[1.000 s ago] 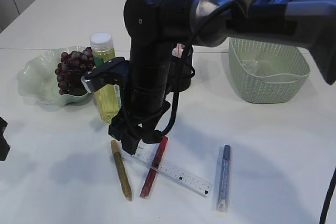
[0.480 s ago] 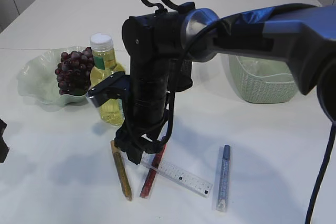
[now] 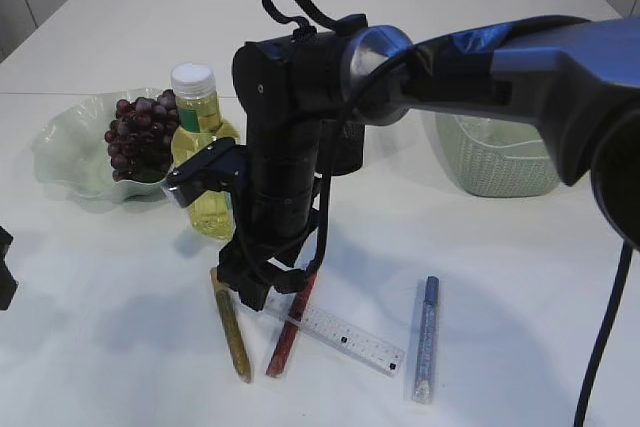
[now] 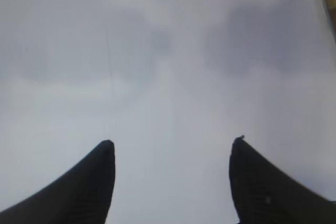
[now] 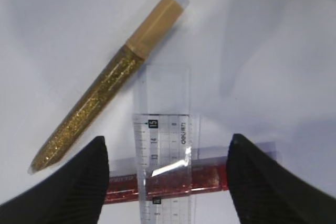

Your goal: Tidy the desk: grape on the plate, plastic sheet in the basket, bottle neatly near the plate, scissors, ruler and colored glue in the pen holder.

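The clear ruler (image 3: 340, 332) is much longer than my fingers can span but narrow across, so my right gripper should pinch it by its two long edges next.
My right gripper (image 3: 262, 287) (image 5: 167, 145) is open, low over the clear ruler (image 3: 340, 332) (image 5: 165, 129), one finger on each side of it. The ruler lies across a red glue pen (image 3: 290, 332) (image 5: 210, 177). A gold glue pen (image 3: 232, 332) (image 5: 100, 95) lies beside them on the left, a blue glue pen (image 3: 426, 337) on the right. Dark grapes (image 3: 140, 137) sit on the pale green plate (image 3: 65, 152). The yellow bottle (image 3: 200, 172) stands next to the plate. The black pen holder (image 3: 348, 152) is mostly hidden behind the arm. My left gripper (image 4: 172, 148) is open over bare table.
A green woven basket (image 3: 495, 152) stands at the back right with a clear sheet inside. The left arm's tip (image 3: 5, 267) shows at the left edge of the exterior view. The right arm spans the middle of the table.
My right gripper has come down closer to the ruler and shifted slightly left. The pens, ruler, bottle and plate have not moved.
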Robot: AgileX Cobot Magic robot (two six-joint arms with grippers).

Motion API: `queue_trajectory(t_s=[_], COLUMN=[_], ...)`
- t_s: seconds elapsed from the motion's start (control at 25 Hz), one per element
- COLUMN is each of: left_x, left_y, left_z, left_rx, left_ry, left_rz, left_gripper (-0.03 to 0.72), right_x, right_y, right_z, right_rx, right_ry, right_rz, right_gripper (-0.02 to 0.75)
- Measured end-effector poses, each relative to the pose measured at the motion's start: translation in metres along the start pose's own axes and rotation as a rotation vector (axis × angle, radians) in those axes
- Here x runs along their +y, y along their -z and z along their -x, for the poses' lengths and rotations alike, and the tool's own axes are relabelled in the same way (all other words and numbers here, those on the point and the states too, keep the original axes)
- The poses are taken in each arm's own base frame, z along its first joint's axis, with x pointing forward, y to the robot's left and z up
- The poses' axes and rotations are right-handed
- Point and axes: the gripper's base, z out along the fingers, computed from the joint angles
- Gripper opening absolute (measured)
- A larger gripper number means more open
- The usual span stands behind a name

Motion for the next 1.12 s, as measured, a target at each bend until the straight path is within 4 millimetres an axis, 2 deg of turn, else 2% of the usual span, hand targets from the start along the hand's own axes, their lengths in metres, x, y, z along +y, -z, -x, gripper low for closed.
queue_trajectory(t_s=[0.76,0.88,1.12], left_x=[0.0,0.0,0.0], left_y=[0.0,0.0,0.0], left_z=[0.0,0.0,0.0], left_rx=[0.0,-0.002,-0.003], left_ry=[0.002,0.002,-0.001], left_rz=[-0.001,-0.002,-0.002], left_gripper=[0.498,0.498,0.498], right_x=[-0.003,-0.003,-0.003], right_y=[-0.026,-0.027,-0.027], right_z=[-0.002,-0.002,-0.002], right_rx=[0.045,0.044,0.044], right_ry=[-0.009,-0.007,-0.008], right_rz=[0.023,0.022,0.024], right_gripper=[0.545,0.491,0.309])
